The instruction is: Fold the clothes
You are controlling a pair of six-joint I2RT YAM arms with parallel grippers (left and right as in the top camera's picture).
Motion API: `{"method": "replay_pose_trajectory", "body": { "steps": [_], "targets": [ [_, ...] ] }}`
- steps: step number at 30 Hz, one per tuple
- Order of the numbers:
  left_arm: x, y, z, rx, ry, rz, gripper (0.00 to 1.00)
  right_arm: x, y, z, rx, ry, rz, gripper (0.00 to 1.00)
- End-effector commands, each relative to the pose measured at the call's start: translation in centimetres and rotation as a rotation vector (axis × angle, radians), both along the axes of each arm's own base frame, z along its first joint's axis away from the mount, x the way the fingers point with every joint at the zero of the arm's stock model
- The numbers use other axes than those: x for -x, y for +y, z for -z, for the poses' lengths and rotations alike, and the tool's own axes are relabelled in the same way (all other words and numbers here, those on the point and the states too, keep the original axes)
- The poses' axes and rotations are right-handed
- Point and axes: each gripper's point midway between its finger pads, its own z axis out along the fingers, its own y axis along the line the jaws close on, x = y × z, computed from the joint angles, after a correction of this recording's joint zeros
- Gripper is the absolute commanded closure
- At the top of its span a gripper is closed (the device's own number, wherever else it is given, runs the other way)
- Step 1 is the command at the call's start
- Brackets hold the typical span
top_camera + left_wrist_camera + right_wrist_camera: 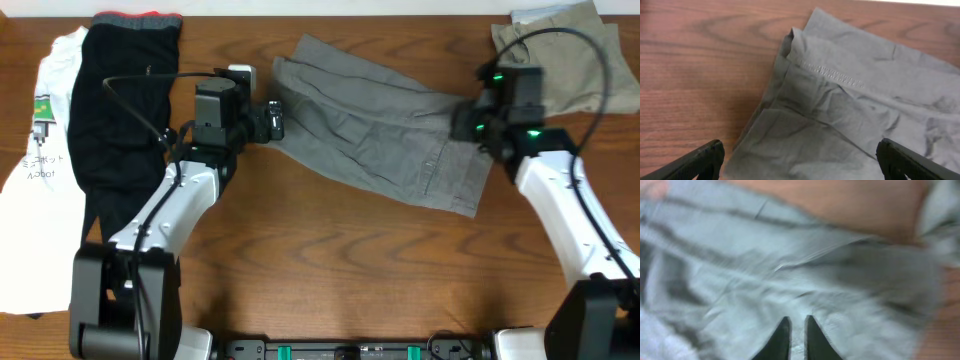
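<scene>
I need to pinch the folded hem of the grey shorts next with my left gripper, across from my right gripper's end, to straighten the shorts for folding.
Mid-grey shorts (380, 125) lie spread and crumpled across the middle of the wooden table. In the overhead view my left gripper (272, 120) is at their left edge. The left wrist view shows this gripper (800, 150) wide open, its fingers straddling a folded hem of the shorts (850, 100) with nothing gripped. My right gripper (462, 122) sits at the right end of the shorts. The blurred right wrist view has this gripper (797, 322) nearly closed, the grey cloth (790, 270) lying below the tips and nothing held.
Long black trousers (125, 110) with a red-grey waistband lie at the left, partly over a white printed T-shirt (40, 180). Khaki-beige shorts (565, 50) sit at the back right corner, behind the right arm. Bare wood (350, 270) fills the table's front.
</scene>
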Motion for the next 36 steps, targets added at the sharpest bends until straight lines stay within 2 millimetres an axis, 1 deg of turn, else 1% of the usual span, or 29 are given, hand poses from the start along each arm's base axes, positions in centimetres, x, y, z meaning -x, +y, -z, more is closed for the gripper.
{"method": "replay_pose_trajectory", "body": {
  "steps": [1,4,6,7,9,10,11,12,13,14,16,18,24,27,28,32,36],
  "targets": [
    [0.1,-1.0,-3.1,0.010,-0.076,0.082,0.02,0.6,2.8,1.3,0.005,0.038,-0.084,0.96],
    [0.5,-2.2,-2.3,0.007,-0.065,0.173,0.00,0.7,4.0,1.3,0.003,0.035,-0.108,0.96],
    [0.5,-2.3,-1.2,-0.002,-0.045,0.187,0.07,0.8,4.2,1.3,-0.006,0.035,-0.105,0.96],
    [0.4,-2.3,-0.5,-0.014,-0.034,0.197,0.15,0.8,4.3,1.3,-0.015,0.040,-0.102,0.96],
    [0.4,-2.3,1.0,-0.038,-0.009,0.216,0.39,1.1,4.4,1.5,-0.025,0.054,-0.104,0.96],
    [0.4,-2.3,1.9,-0.051,0.008,0.227,0.52,1.2,4.5,1.5,-0.025,0.059,-0.104,0.96],
    [0.5,-2.3,2.8,-0.053,0.029,0.229,0.69,1.4,4.4,1.7,-0.026,0.068,-0.102,0.96],
    [0.5,-2.3,3.6,-0.054,0.046,0.229,0.78,1.5,4.4,1.7,-0.027,0.075,-0.099,0.96],
    [0.5,-2.3,4.4,-0.055,0.063,0.229,0.81,1.7,4.4,1.9,-0.025,0.083,-0.099,0.96],
    [0.5,-2.3,5.1,-0.055,0.079,0.230,0.91,1.8,4.4,1.9,-0.024,0.088,-0.099,0.96],
    [0.5,-2.3,6.3,-0.056,0.102,0.230,0.94,1.9,4.3,2.0,-0.023,0.096,-0.099,0.97],
    [0.3,-2.2,7.1,-0.061,0.106,0.226,0.94,2.0,4.3,2.1,-0.023,0.098,-0.099,0.97],
    [-1.4,-2.3,8.2,-0.079,0.047,0.230,0.94,2.0,4.4,2.1,-0.022,0.098,-0.100,0.97],
    [-1.8,-2.3,9.6,-0.087,0.049,0.233,0.94,2.0,4.4,2.1,-0.017,0.096,-0.106,0.97],
    [-1.8,-2.1,10.4,-0.098,0.061,0.222,0.94,2.0,4.3,2.1,-0.016,0.096,-0.106,0.97],
    [-1.4,-1.1,13.4,-0.138,0.128,0.187,0.94,1.9,4.3,2.1,-0.014,0.095,-0.105,0.98],
    [-0.3,-0.8,14.4,-0.131,0.190,0.179,0.94,1.9,4.2,2.1,-0.005,0.092,-0.111,0.98]
  ]
}}
